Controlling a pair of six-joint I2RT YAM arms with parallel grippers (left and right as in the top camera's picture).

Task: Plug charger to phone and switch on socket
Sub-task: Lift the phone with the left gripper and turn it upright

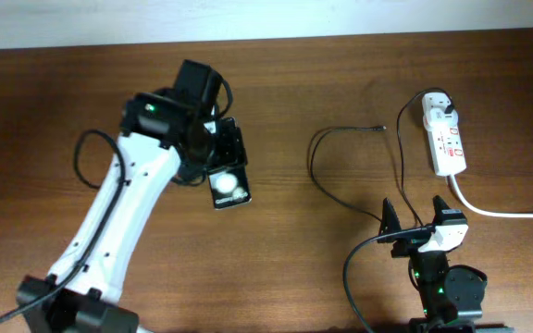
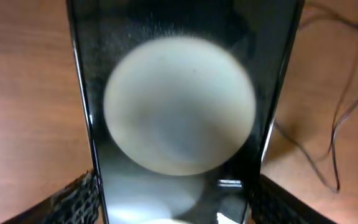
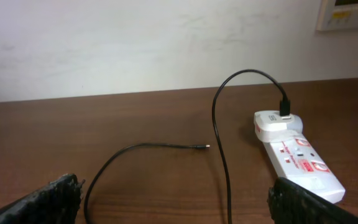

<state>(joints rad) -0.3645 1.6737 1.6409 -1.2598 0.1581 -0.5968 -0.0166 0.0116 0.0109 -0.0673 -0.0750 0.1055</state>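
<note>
The robot's right gripper should next grab the phone's free near end (image 1: 231, 198) across its flat sides, so the phone's far end stays free for the left gripper to grab again.
The black phone (image 1: 229, 176) is held up over the table at centre left, with round glare on its glossy face. My left gripper (image 1: 213, 141) is over its far end. In the left wrist view the phone (image 2: 179, 112) fills the frame and both fingers of the left gripper (image 2: 174, 202) press its long edges. The charger's thin black cable (image 1: 340, 196) loops across the table, its metal-tipped connector (image 1: 383, 128) lying free. Its white plug (image 1: 438, 106) sits in the socket, a white power strip (image 1: 449, 143). My right gripper (image 1: 416, 219) is open and empty, near the front edge.
The strip's thick white cord (image 1: 502, 212) runs off to the right edge. In the right wrist view I see the open right gripper (image 3: 179, 208), the cable (image 3: 219, 143), the connector (image 3: 205, 147), the strip (image 3: 300, 158) and a pale wall behind the table.
</note>
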